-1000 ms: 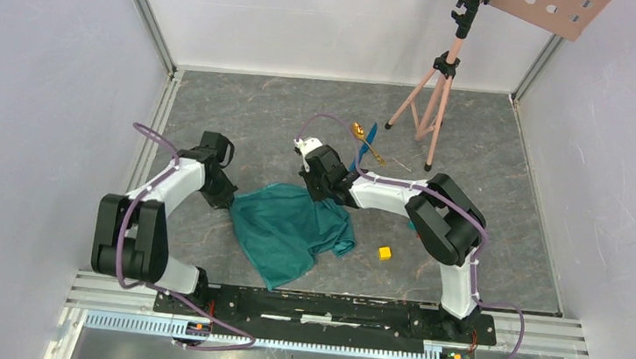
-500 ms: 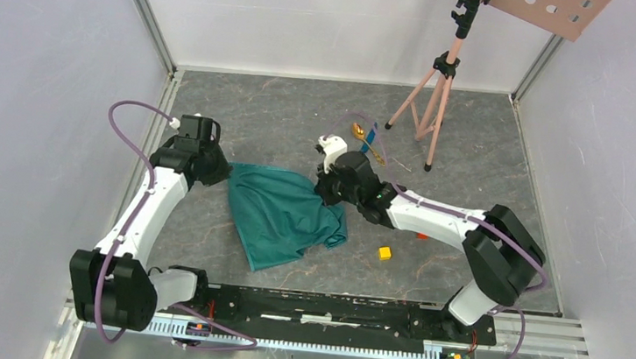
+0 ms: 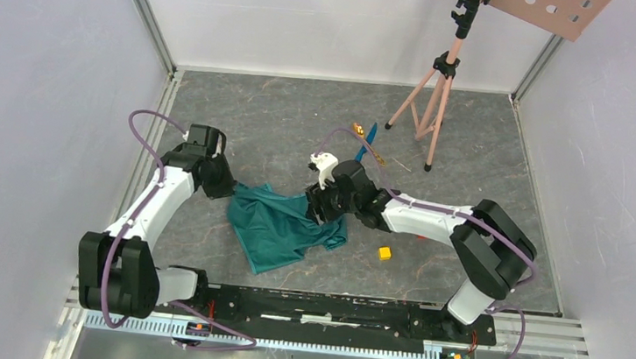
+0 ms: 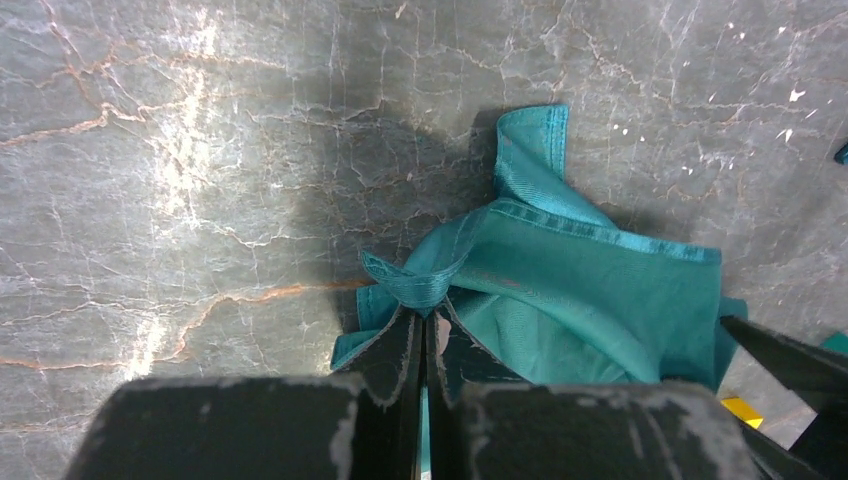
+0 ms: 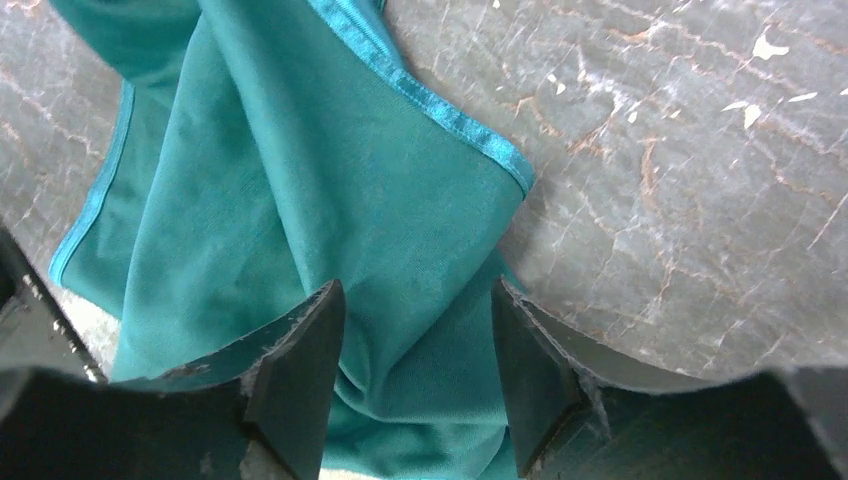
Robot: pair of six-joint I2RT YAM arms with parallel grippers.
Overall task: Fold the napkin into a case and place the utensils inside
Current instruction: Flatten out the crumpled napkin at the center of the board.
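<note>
The napkin needs to be spread for folding, so my right gripper should next grab it near the free hemmed corner (image 5: 504, 184), opposite where my left gripper holds it.
The teal-green napkin (image 3: 282, 225) lies crumpled on the grey floor between the two arms. My left gripper (image 3: 227, 190) is shut on the napkin's left hem, which bunches into a small loop (image 4: 420, 285) at the fingertips. My right gripper (image 3: 322, 206) hovers over the napkin's right corner with its jaws open; loose cloth (image 5: 400, 250) lies beneath and between the fingers, and none of it is pinched. The gold spoon (image 3: 364, 136) and the blue knife-like stick (image 3: 367, 140) lie crossed on the floor behind the right gripper. No folded case shape shows.
A yellow cube (image 3: 385, 254) sits right of the napkin, also visible as a yellow corner (image 4: 742, 408). A pink tripod (image 3: 433, 94) stands at the back right. White walls close in the floor on three sides.
The right gripper has opened and let go of the napkin's right corner. The napkin is about as wide as before. The left gripper still holds the left hem.
</note>
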